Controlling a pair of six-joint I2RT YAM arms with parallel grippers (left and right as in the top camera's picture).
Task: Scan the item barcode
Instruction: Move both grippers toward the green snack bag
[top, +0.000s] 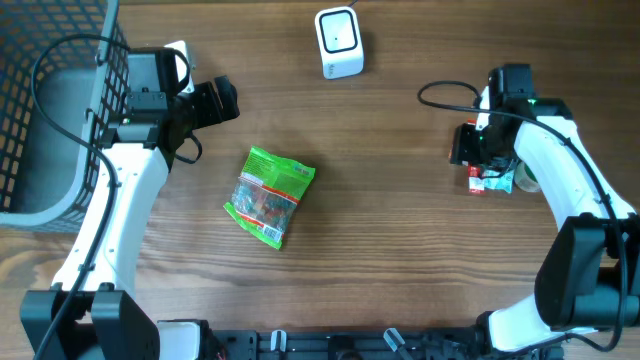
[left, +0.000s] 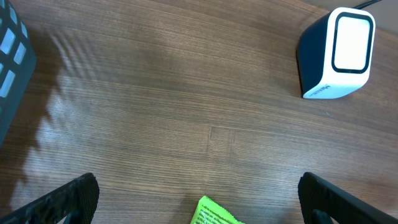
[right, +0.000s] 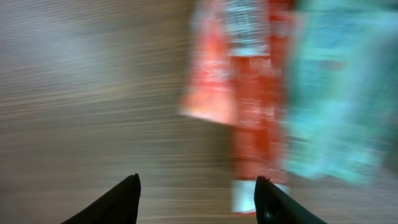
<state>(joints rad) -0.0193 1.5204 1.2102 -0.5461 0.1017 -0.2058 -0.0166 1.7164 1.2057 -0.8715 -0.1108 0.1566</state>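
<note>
Next, my left gripper should pick up the green snack bag by its narrow near end, leaving the broad green end for handover and scanning.
A green snack bag lies flat mid-table; only its corner shows in the left wrist view. The white barcode scanner stands at the far edge, its window facing up. My left gripper hovers open up-left of the bag, nothing between its fingers. My right gripper is at the right, just beside a red packet and a teal packet. In the blurred right wrist view its fingers stand apart over bare wood, with the red packet and the teal packet ahead.
A dark plastic basket fills the far left corner, its corner visible from the left wrist. Black cables run along both arms. The scanner's cable leaves over the far edge.
</note>
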